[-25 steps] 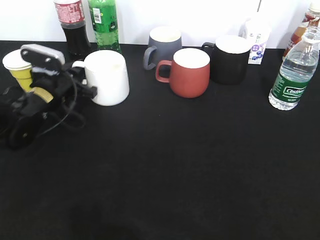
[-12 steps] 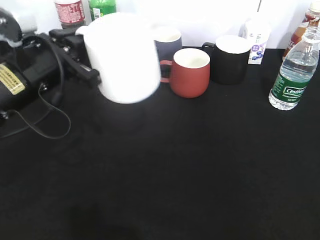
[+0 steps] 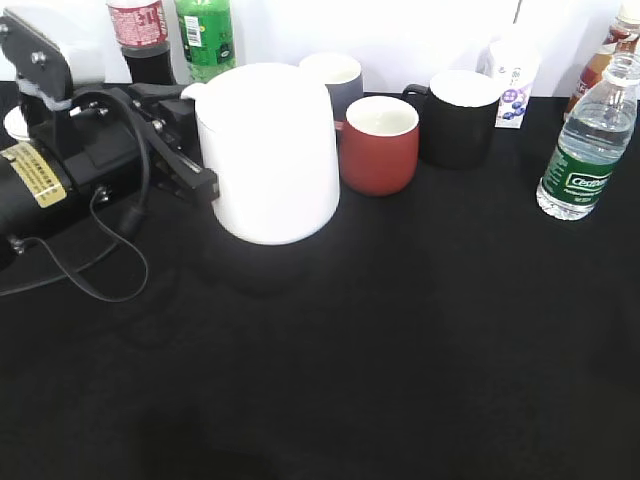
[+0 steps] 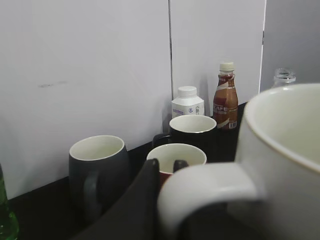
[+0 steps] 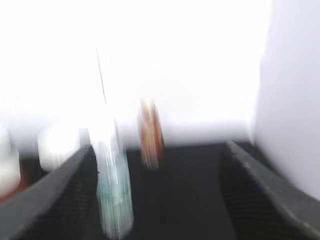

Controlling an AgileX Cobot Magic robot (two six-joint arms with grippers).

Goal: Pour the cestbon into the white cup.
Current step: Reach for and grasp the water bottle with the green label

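Observation:
My right gripper is to take hold of the cestbon next by the straight sides at its green label. The cestbon's clear shoulder slopes inward above the label.
The white cup hangs above the black table, left of centre, large in the exterior view. My left gripper is shut on its handle from the left. In the left wrist view the cup fills the right side and its handle sits between my left gripper's dark fingers. The cestbon stands upright at the far right table edge. In the right wrist view it is a blurred streak just inside the left finger. My right gripper is open and empty, and out of the exterior view.
A red mug, a grey mug and a black mug stand in a row behind the white cup. A cola bottle, a green soda bottle, a small white bottle and a brown drink bottle line the back wall.
My left gripper has lifted the white cup off the table at the left and carried it right and toward the camera. The right wrist view is blurred by motion.

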